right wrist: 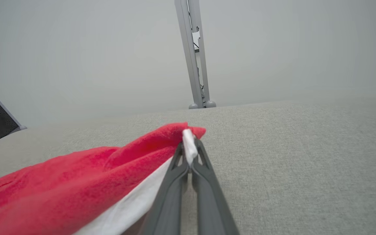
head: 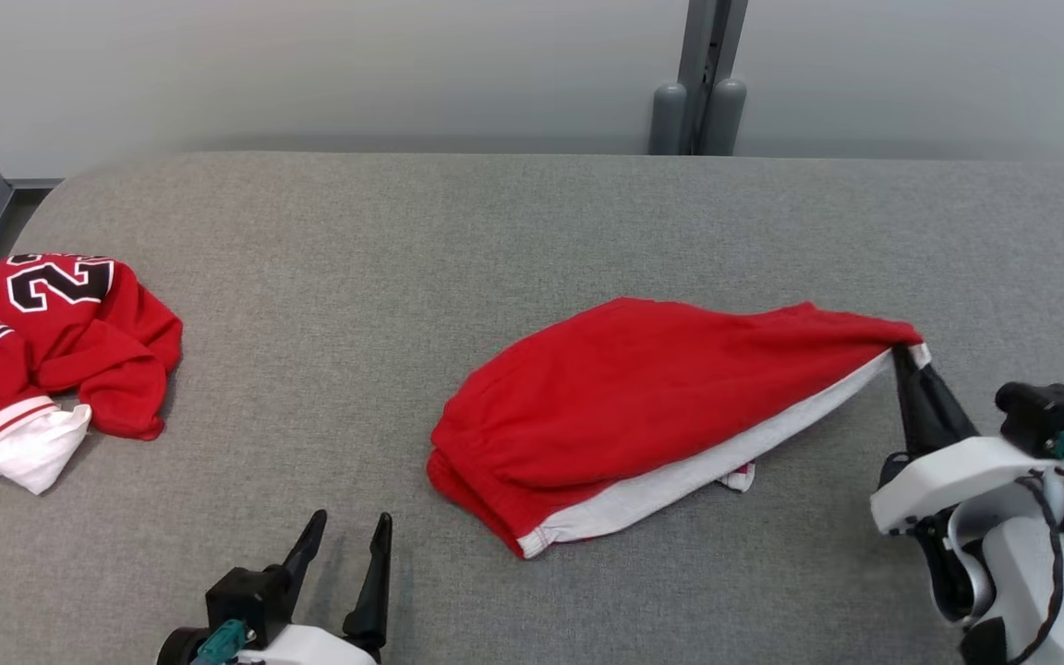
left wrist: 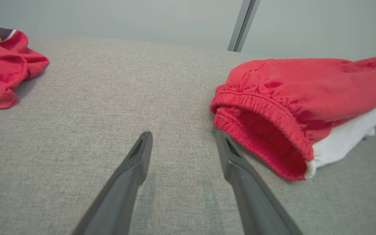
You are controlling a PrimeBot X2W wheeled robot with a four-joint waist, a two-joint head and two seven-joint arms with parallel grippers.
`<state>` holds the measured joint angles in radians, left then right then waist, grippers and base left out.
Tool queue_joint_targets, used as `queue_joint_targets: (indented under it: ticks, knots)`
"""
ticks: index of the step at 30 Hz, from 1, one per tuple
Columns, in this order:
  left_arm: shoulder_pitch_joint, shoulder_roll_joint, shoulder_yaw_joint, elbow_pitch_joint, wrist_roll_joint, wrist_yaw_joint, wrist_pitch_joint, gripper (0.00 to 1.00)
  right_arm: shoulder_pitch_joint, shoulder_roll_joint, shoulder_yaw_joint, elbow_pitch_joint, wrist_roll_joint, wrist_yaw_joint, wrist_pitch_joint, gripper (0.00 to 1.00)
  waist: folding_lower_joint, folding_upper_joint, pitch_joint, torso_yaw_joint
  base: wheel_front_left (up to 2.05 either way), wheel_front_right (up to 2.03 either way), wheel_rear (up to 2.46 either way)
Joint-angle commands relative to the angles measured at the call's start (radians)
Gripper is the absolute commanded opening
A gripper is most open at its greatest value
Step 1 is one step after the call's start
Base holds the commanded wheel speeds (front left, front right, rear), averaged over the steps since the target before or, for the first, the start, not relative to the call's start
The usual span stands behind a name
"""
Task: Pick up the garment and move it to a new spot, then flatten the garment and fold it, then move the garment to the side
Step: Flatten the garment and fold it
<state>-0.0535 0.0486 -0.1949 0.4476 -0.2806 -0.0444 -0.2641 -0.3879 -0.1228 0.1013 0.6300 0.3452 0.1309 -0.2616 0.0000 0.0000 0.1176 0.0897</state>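
Observation:
The elastic waistband (head: 475, 499) gapes up off the table while my right gripper holds the leg end drawn out, so my left gripper will next grab the garment by its white-banded waist corner (head: 531, 542).
The garment (head: 643, 406) is a pair of red shorts with a white side band, lying crumpled in the middle of the grey table (head: 495, 231). My right gripper (head: 906, 358) is shut on its right-hand corner, which is lifted a little off the cloth surface; in the right wrist view the gripper (right wrist: 189, 147) pinches the white hem of the garment (right wrist: 77, 182). My left gripper (head: 344, 528) stands open near the front edge, left of the shorts. In the left wrist view the gripper (left wrist: 183, 138) has its right finger close to the elastic waistband of the garment (left wrist: 273, 107), with nothing between the fingers.
A second red piece of clothing (head: 42, 342), with black and white numbers and a white trim, lies bunched at the table's left edge, also seen as the red clothing (left wrist: 2, 65). A grey post (head: 703, 74) stands behind the far edge.

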Motion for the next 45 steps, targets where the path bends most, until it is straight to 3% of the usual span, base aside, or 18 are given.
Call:
queue_joint_targets:
  ticks: [1,3,4,5,6,10,17,26,38,39,40,41,42,45]
  knots:
    - [-0.024,0.004,-0.007,0.000,0.006,-0.006,0.000,1.00,-0.021,-0.009,-0.015,0.018,-0.014,0.000,-0.005,0.00,0.0000,0.0000,0.009,0.009,0.00,0.00,0.00]
    - [-0.027,0.004,-0.021,0.001,0.006,-0.007,0.000,1.00,-0.050,-0.020,-0.030,0.066,-0.036,0.000,-0.005,0.00,0.0000,0.0000,0.016,0.019,0.00,0.00,0.00]
    - [-0.029,0.004,-0.029,0.003,0.005,-0.007,0.000,1.00,-0.062,-0.024,-0.039,0.097,-0.046,0.000,-0.005,0.09,0.0000,0.0000,0.020,0.024,0.00,0.00,0.00]
    - [-0.033,0.004,-0.037,0.004,0.004,-0.007,0.000,1.00,-0.077,-0.026,-0.049,0.131,-0.057,0.000,-0.005,0.47,0.0000,0.0000,0.023,0.029,0.00,0.00,0.00]
    - [-0.037,0.004,-0.042,0.005,0.003,-0.008,0.000,1.00,-0.092,-0.028,-0.058,0.163,-0.072,0.000,-0.005,1.00,0.0000,0.0000,0.025,0.032,0.00,0.00,0.00]
    - [-0.041,0.004,-0.062,0.000,-0.006,-0.001,0.000,1.00,-0.113,-0.021,-0.127,0.206,-0.132,0.000,-0.005,1.00,0.0000,0.0000,0.023,0.035,0.00,0.00,0.00]
    - [0.000,0.003,-0.103,-0.002,-0.029,-0.016,0.000,1.00,0.035,0.041,-0.255,0.064,-0.217,0.000,-0.003,1.00,0.0000,0.0000,-0.038,-0.020,0.00,0.00,0.00]
    - [0.024,0.004,-0.194,0.050,-0.106,-0.041,0.000,1.00,0.219,0.068,-0.242,-0.006,-0.220,0.000,-0.003,1.00,0.0000,0.0000,-0.078,-0.132,0.00,0.00,0.00]
    - [-0.007,0.004,-0.220,0.113,-0.196,-0.045,0.000,1.00,0.208,0.069,-0.203,-0.029,-0.199,0.000,-0.003,1.00,0.0000,0.0000,-0.058,-0.224,0.00,0.00,0.00]
    - [-0.014,0.004,-0.216,0.118,-0.197,-0.045,0.000,0.80,0.206,0.069,-0.199,-0.030,-0.196,0.000,-0.003,1.00,0.0000,0.0000,-0.056,-0.230,0.00,0.00,0.00]
    - [-0.022,0.004,-0.213,0.125,-0.199,-0.045,0.000,0.50,0.204,0.069,-0.196,-0.032,-0.195,0.000,-0.003,1.00,0.0000,0.0000,-0.055,-0.235,0.00,0.00,0.00]
    - [-0.027,0.004,-0.212,0.131,-0.199,-0.046,0.000,0.31,0.203,0.069,-0.193,-0.033,-0.193,0.000,-0.003,1.00,0.0000,0.0000,-0.055,-0.239,0.00,0.00,0.00]
    - [-0.030,0.004,-0.212,0.135,-0.197,-0.048,0.000,0.00,0.203,0.069,-0.192,-0.035,-0.189,0.000,-0.003,1.00,0.0000,0.0000,-0.055,-0.242,0.00,0.00,0.00]
    - [-0.029,0.005,-0.197,0.143,-0.199,-0.051,0.000,0.00,0.215,0.069,-0.189,-0.033,-0.186,0.000,-0.003,1.00,0.0000,0.0000,-0.067,-0.245,0.00,0.00,0.00]
